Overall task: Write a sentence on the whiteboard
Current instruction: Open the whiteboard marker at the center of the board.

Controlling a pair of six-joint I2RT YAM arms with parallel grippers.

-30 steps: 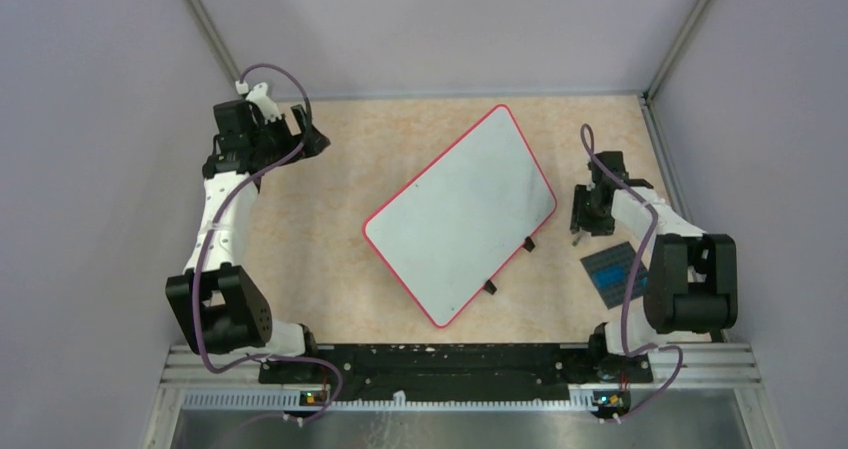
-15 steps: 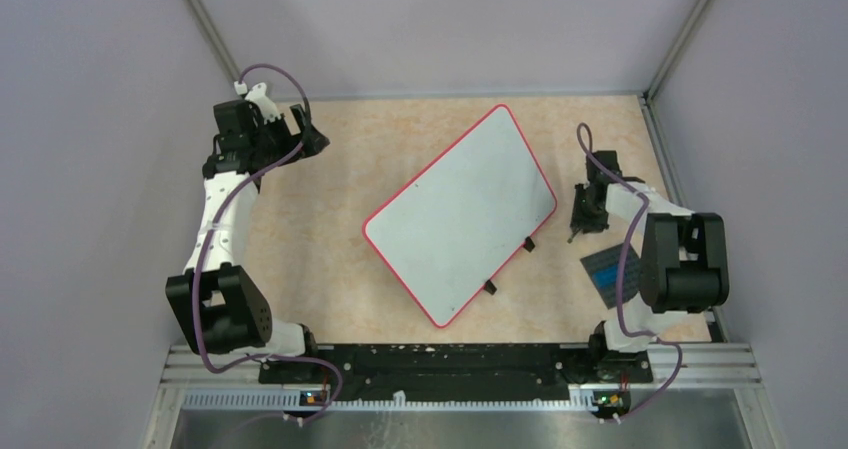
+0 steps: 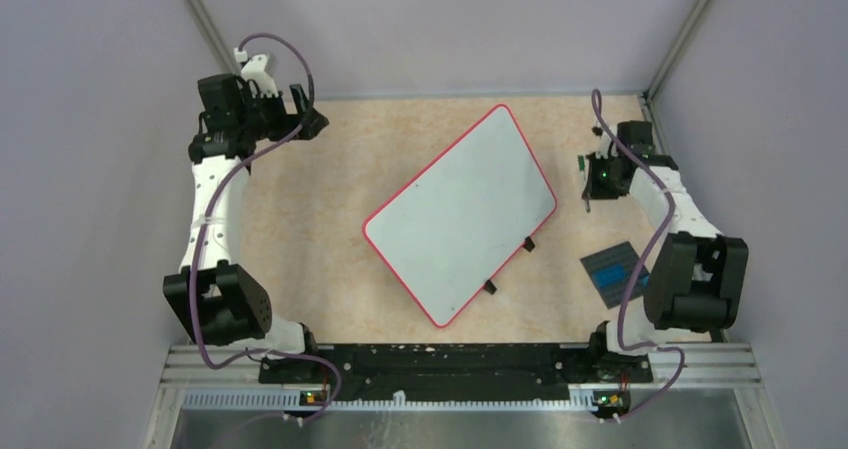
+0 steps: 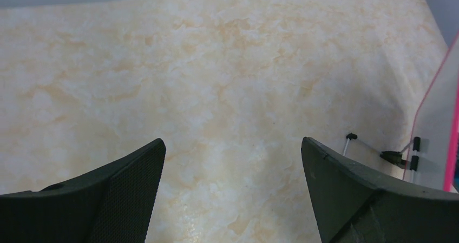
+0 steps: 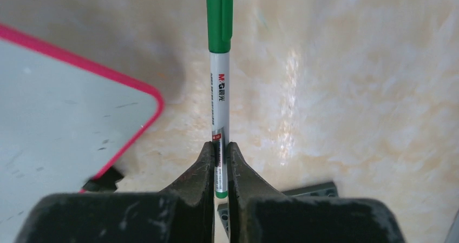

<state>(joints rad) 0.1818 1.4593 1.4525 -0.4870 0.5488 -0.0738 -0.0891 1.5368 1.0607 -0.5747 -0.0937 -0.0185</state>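
The marker needs to be uncapped for writing. I should next grab the marker's green cap point(image 3: 581, 163) with my left gripper and leave the marker's body to my right gripper.
The whiteboard point(image 3: 460, 214), white with a thin red rim, lies tilted on the tan tabletop in the middle; one corner point(image 5: 54, 107) shows in the right wrist view and one edge point(image 4: 441, 129) in the left wrist view. My right gripper point(image 3: 592, 181) hangs just off the board's right side. It point(image 5: 219, 144) is shut on a marker point(image 5: 219, 91) with a white barrel and a green cap, which points straight out from the fingers. My left gripper point(image 3: 305, 119) is at the far left back, well away from the board. It point(image 4: 233, 143) is open with only bare table between the fingers.
A small dark grey studded plate point(image 3: 612, 269) lies on the table near the right arm, its edge point(image 5: 308, 190) just behind my right fingers. The board's two black feet point(image 3: 528, 243) stick out on its near right side. Grey walls close in the table.
My right gripper has shut on the marker and moved toward the back of the table, away from the studded plate. The left arm has shifted slightly back and up.
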